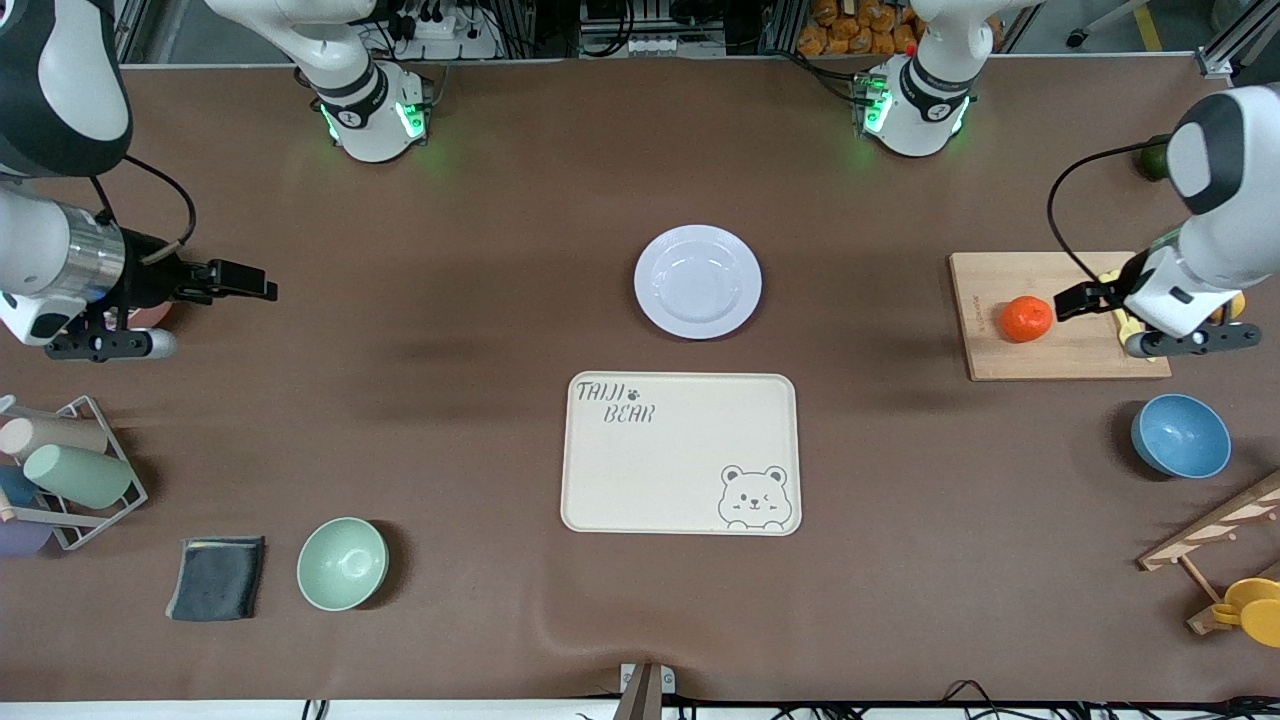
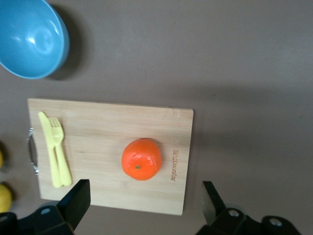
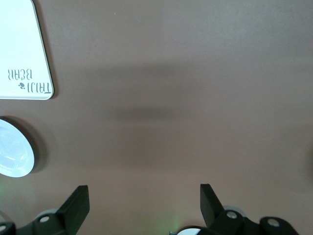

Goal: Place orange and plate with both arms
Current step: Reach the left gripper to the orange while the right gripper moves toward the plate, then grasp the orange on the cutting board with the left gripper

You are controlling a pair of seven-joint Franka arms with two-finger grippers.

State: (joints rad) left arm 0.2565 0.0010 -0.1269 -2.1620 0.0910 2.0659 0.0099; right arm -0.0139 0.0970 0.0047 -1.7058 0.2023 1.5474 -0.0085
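Observation:
Next, my left gripper grabs the orange's round sides, to place the orange on the plate.
The orange lies on a wooden cutting board toward the left arm's end of the table. It also shows in the left wrist view. My left gripper hangs open and empty over the board, next to the orange; in its wrist view the orange lies just ahead of the open jaws. The pale plate sits mid-table, farther from the front camera than the cream tray. My right gripper is open and empty over bare table near the right arm's end, and in its wrist view the plate's edge shows.
Yellow plastic cutlery lies on the board, and lemons lie beside it. A blue bowl stands nearer the camera than the board. A green bowl, dark cloth and cup rack are at the right arm's end.

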